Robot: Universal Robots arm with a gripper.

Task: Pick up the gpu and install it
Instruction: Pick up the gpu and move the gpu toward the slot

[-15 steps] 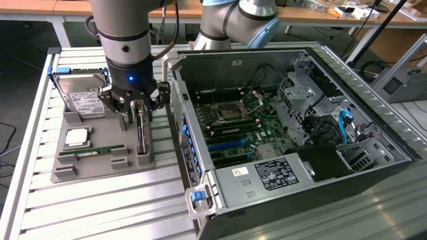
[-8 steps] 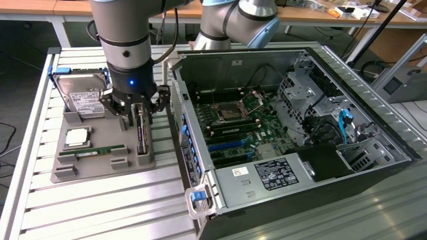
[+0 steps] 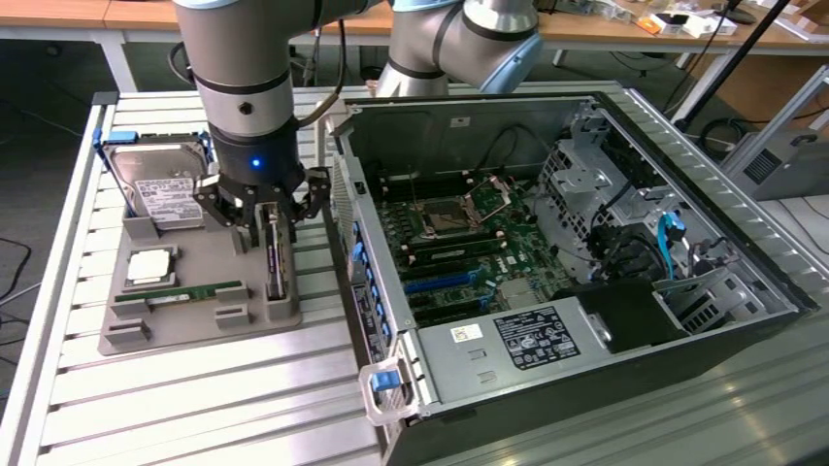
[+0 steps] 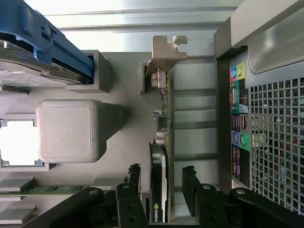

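I can close: my fingers straddle the GPU beside its cooler.
The gpu stands on edge in a slot of the grey printed holder, on the exterior view's left. In the wrist view I see the gpu edge-on, with its silver end bracket at the far end. My gripper is lowered straight over the card. It is open, and the gripper has one black finger on each side of the card's near end. A gap shows between the card and the other finger.
The holder also carries a hard drive in a blue frame, a CPU and a green RAM stick. The open PC case lies close on the exterior view's right, its motherboard and blue slot exposed.
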